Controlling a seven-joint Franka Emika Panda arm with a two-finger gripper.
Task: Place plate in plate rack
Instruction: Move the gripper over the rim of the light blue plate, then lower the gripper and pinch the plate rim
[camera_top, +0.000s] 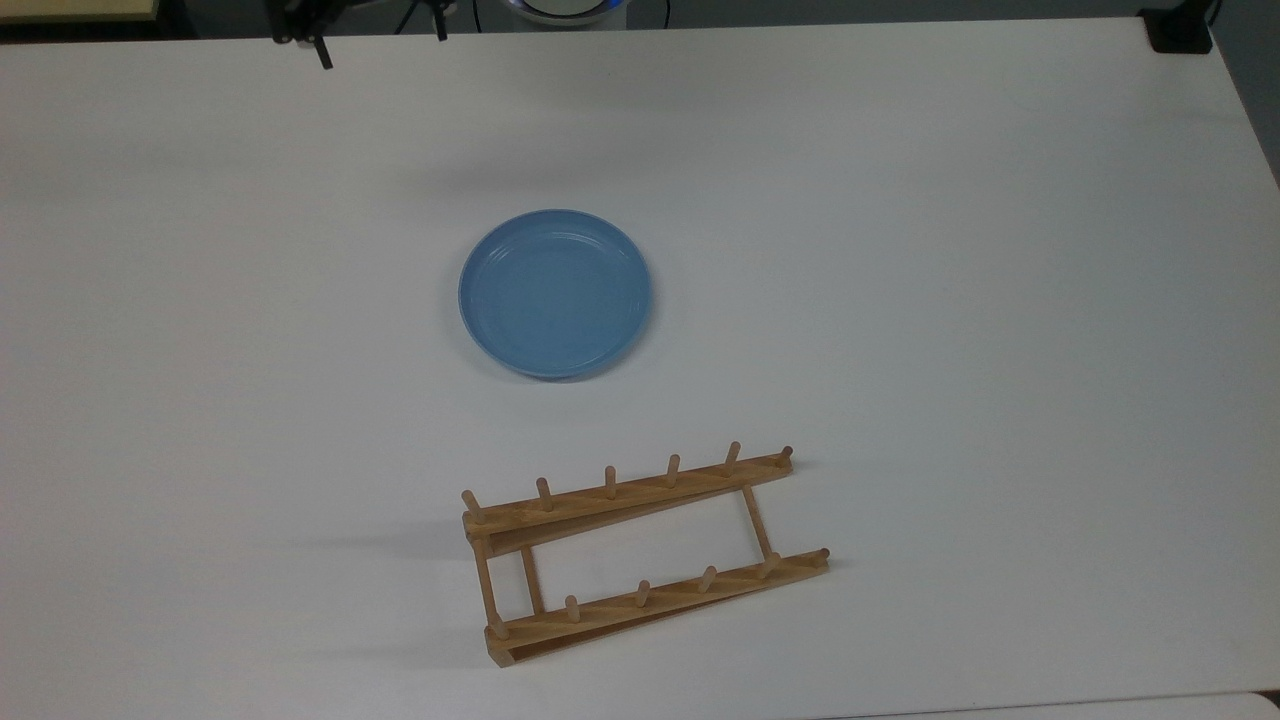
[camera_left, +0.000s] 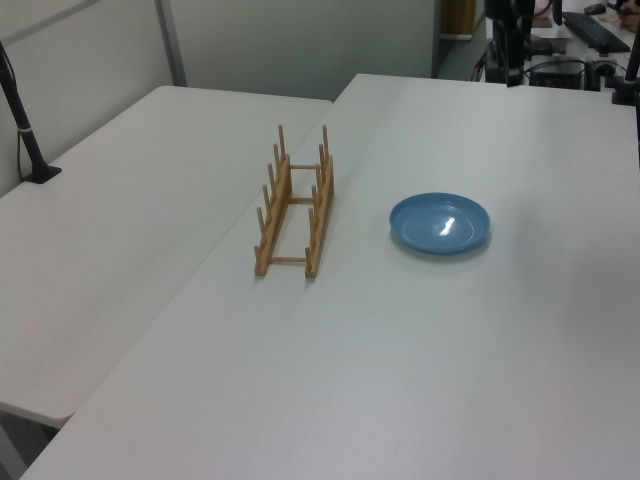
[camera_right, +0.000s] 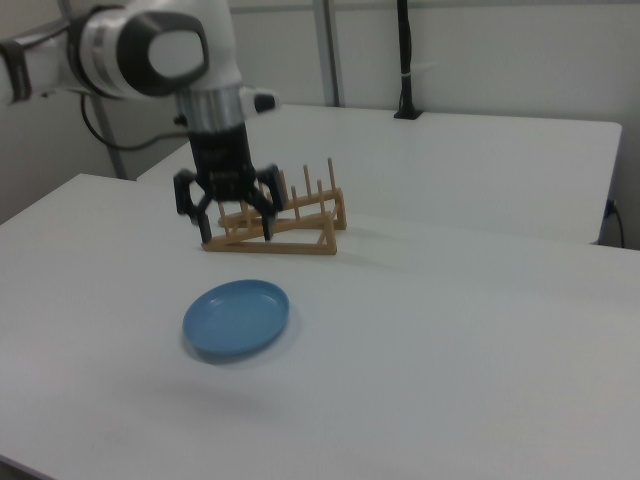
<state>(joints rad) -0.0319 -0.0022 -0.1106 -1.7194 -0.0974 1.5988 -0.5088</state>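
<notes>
Next, my gripper picks up the light-blue plate by its rim (camera_left: 483, 213) to stand the plate up in the wooden plate rack (camera_left: 318, 215).
The round light-blue plate (camera_top: 555, 293) lies flat on the white table (camera_top: 950, 300), rim up; it also shows in the left view (camera_left: 440, 222) and the right view (camera_right: 236, 318). The wooden plate rack (camera_top: 620, 497) stands upright with nothing in it, nearer the table's front edge in the top view, and appears as the rack (camera_left: 318, 215) and the rack (camera_right: 300, 247). My gripper (camera_right: 238, 233) hangs open above the table, higher and nearer the camera than the plate in the right view, holding nothing. In the top view the gripper (camera_top: 380, 40) pokes in at the upper edge, up and left of the plate.
A second white table (camera_left: 120, 230) adjoins this one beyond the rack. A black pole with a clamp (camera_left: 25, 120) stands on its far side, also seen as the pole (camera_right: 405, 60). A black block (camera_top: 1180, 30) sits at the top view's upper right corner.
</notes>
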